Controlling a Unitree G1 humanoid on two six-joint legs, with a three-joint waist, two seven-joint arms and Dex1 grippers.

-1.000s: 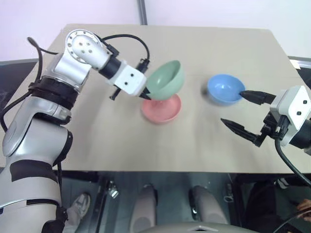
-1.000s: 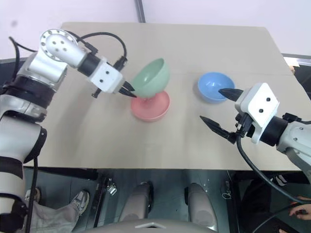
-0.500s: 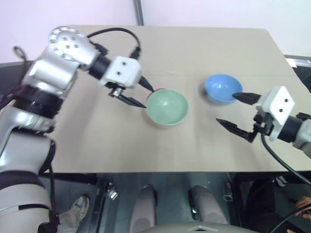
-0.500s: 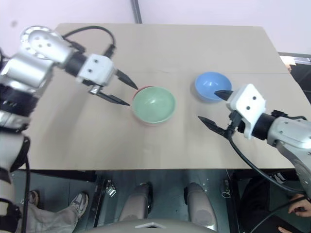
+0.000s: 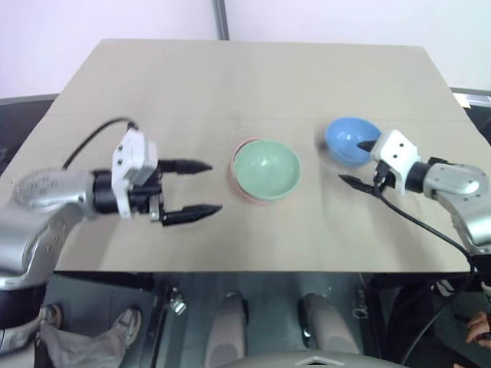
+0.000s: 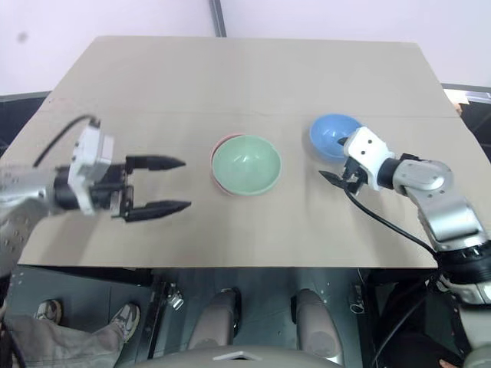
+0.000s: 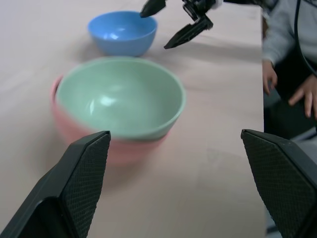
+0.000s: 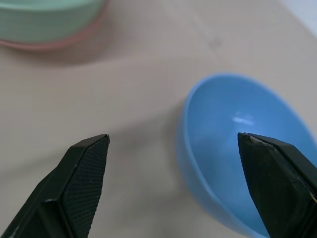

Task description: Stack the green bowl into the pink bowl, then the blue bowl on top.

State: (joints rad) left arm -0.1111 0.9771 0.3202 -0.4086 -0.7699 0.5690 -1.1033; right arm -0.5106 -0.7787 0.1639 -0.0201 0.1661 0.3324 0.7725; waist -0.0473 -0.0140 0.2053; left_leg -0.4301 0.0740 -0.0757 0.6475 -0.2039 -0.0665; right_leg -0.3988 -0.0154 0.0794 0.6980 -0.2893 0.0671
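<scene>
My right fingers are above the blue bowl's near rim, one on each side of it, so they should lower about 2 cm first; closing now would miss.
The green bowl sits upright inside the pink bowl, whose rim shows at its left, in the middle of the table. My left gripper hangs open to the left of the stack, apart from it and pointing at it. The blue bowl stands to the right of the stack. My right gripper is open at the blue bowl's near rim. In the right wrist view one finger is over the bowl's inside and the other is outside it.
A person's hand and sleeve show beyond the table's right edge. The tabletop behind the bowls and in front of the left gripper is bare.
My left gripper let the green bowl go into the pink bowl, opened, and drew back to the left and up. My right gripper moved forward to the blue bowl's rim.
</scene>
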